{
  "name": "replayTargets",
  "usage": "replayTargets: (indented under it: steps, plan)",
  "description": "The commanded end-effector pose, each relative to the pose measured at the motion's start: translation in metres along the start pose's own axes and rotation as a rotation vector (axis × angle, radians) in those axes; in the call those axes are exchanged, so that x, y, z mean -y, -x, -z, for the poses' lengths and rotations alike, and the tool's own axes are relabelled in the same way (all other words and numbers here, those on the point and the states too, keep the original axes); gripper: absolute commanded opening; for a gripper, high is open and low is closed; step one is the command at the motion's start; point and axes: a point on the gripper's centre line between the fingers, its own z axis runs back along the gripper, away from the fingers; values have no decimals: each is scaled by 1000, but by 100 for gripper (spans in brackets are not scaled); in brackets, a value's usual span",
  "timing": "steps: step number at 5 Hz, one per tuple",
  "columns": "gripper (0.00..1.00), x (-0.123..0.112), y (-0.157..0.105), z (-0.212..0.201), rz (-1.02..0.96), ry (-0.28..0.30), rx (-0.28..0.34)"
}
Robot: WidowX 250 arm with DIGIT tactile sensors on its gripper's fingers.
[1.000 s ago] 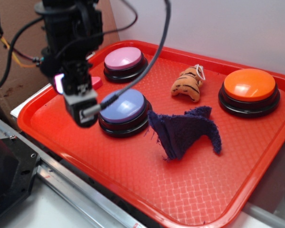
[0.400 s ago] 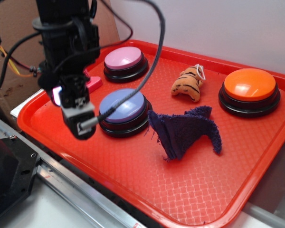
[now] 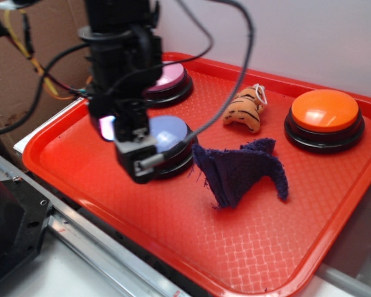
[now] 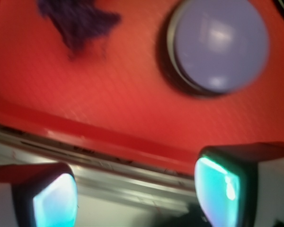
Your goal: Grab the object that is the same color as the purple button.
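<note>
The gripper will grab the rag by its raised middle fold [image 3: 246,159], because the rag's ends hang down.
The object, a dark purple fuzzy rag [image 3: 240,171], lies bunched up on the red tray [image 3: 247,247], just right of the purple button [image 3: 172,137]. In the wrist view the rag [image 4: 78,20] shows at the top left and the purple button [image 4: 220,45] at the top right. My gripper [image 3: 136,162] hangs above the tray's front left part, partly covering the purple button, a short way left of the rag. The gripper [image 4: 137,194] is open, its two glowing pads [image 4: 54,201] wide apart with nothing between them.
A pink-domed button [image 3: 173,80] stands behind the arm, an orange-domed button [image 3: 324,117] at the right rear. An orange striped plush toy [image 3: 244,111] lies between them. A metal rail [image 3: 80,241] runs along the tray's front edge; cardboard [image 3: 31,80] stands at left.
My gripper has moved right, from left of the purple button to over its front left side, closer to the rag. The rag and the other things have not moved.
</note>
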Motion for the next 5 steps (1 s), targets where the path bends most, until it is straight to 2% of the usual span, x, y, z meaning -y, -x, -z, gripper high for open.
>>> replayTargets:
  steps: [1,2,4,5]
  plan:
    - [100,7,-55,7,105,-12,26]
    - [100,10,-80,18,148,-34,11]
    - [100,25,-107,24,247,-35,14]
    - [69,29,-108,21,276,-29,50]
